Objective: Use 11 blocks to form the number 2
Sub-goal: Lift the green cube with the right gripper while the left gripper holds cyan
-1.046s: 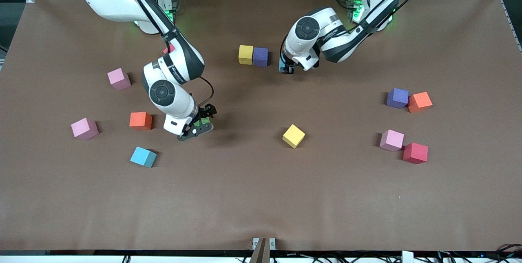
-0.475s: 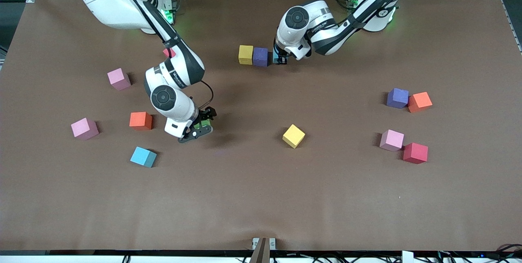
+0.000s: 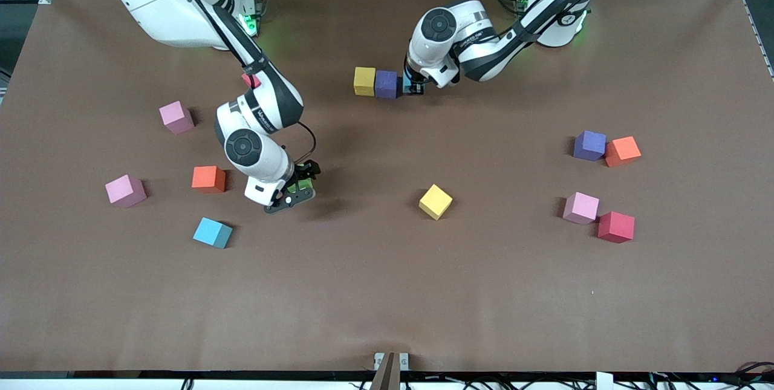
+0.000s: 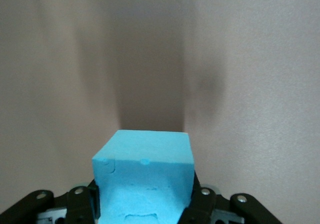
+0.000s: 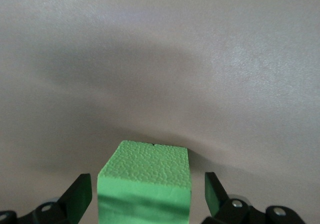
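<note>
I should close my right gripper now. Its fingers are low at the table on either side of the green block, so they would hold the green block.
A yellow block and a purple block stand side by side close to the robots' bases. My left gripper is right beside the purple one, shut on a light blue block whose sides its fingers press. In the left wrist view, the left gripper holds it low over the brown table. My right gripper is down at a green block. In the right wrist view, the right gripper is open, with a gap on each side of the cube.
Loose blocks lie around. Toward the right arm's end are two pink, orange, light blue and a partly hidden red. Mid-table is yellow. Toward the left arm's end are purple, orange, pink and red.
My left gripper has carried the light blue block toward the purple block and now stands right beside it. The right gripper has barely shifted at the green block.
</note>
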Tool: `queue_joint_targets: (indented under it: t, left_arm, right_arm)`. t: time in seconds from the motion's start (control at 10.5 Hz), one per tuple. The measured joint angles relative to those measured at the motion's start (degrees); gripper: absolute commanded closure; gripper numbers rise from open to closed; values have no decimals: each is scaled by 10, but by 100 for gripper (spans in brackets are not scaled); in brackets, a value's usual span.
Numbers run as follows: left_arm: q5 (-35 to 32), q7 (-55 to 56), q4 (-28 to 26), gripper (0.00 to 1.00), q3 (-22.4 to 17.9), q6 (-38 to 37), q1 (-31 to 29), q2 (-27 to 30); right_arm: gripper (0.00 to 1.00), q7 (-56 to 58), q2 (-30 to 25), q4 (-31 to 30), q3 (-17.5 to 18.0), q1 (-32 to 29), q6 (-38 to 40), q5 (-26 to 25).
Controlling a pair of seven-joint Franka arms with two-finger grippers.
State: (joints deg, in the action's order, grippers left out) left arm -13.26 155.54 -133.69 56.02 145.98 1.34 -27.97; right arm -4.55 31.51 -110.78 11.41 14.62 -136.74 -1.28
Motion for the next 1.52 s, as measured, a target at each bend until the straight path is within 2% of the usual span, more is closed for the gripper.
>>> queue_joint_targets:
  t: [0.1,0.19,0.57,0.95,1.52]
  left_arm:
    - [-10,0,0,82,-2,1,7,-1]
    - [-30,0,0,82,-3,1,11,-3]
    - [-44,0,3,82,-15,1,14,-7]
    - [-46,0,7,82,-22,3,17,-11]
    - [-48,0,20,82,-23,3,18,-13]
  right_arm:
    - [89,0,2,0,0,0,0,0]
    - [100,0,3,0,0,0,0,-1]
    - [100,4,-3,7,1,0,4,-31]
    - [100,5,-50,24,9,2,59,-32]
    - [100,5,-53,23,10,3,62,-32]
